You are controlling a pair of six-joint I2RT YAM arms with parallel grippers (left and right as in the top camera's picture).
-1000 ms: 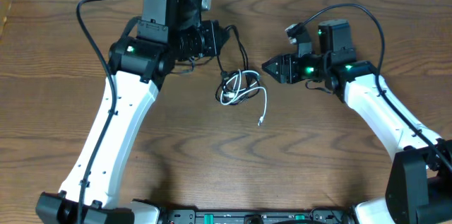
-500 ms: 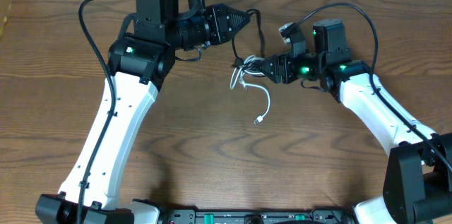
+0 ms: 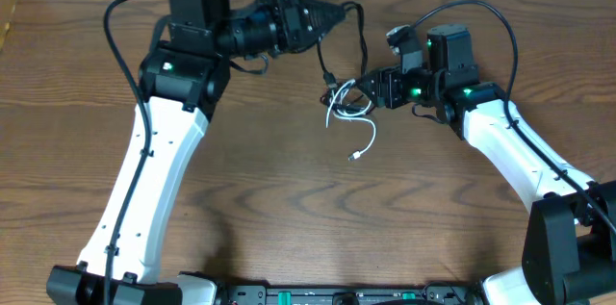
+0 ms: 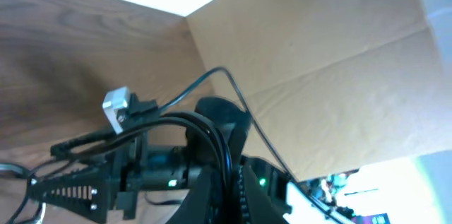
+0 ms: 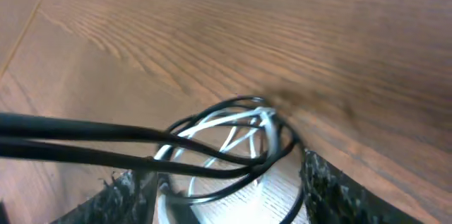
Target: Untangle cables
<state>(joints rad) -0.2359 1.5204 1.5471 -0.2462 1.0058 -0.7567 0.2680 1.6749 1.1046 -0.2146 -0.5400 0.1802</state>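
Note:
My left gripper holds the black cable, so my right gripper should grab the tangle's loops next, and then the black cable can pull free.
The black cable (image 3: pixel 363 40) runs from my left gripper (image 3: pixel 332 16) in an arc down to a tangle (image 3: pixel 346 103) with the white cable (image 3: pixel 368 132), whose plug end (image 3: pixel 354 157) lies on the table. My left gripper is shut on the black cable, which passes between its fingers in the left wrist view (image 4: pixel 220 146). My right gripper (image 3: pixel 369 89) is at the right side of the tangle. In the right wrist view its fingers (image 5: pixel 123 196) stand wide apart, with black loops (image 5: pixel 212 157) and white loops (image 5: pixel 233 121) between them.
A brown wooden table (image 3: pixel 289 209) carries everything. Thick black robot cables arc over each arm (image 3: pixel 115 31). A cardboard wall (image 4: pixel 318 54) stands at the left edge of the table, beyond the left arm.
My left gripper has risen and swung right with the black cable, pulling it up. The tangle has slid right and up. My right gripper has barely moved; the tangle has come to it.

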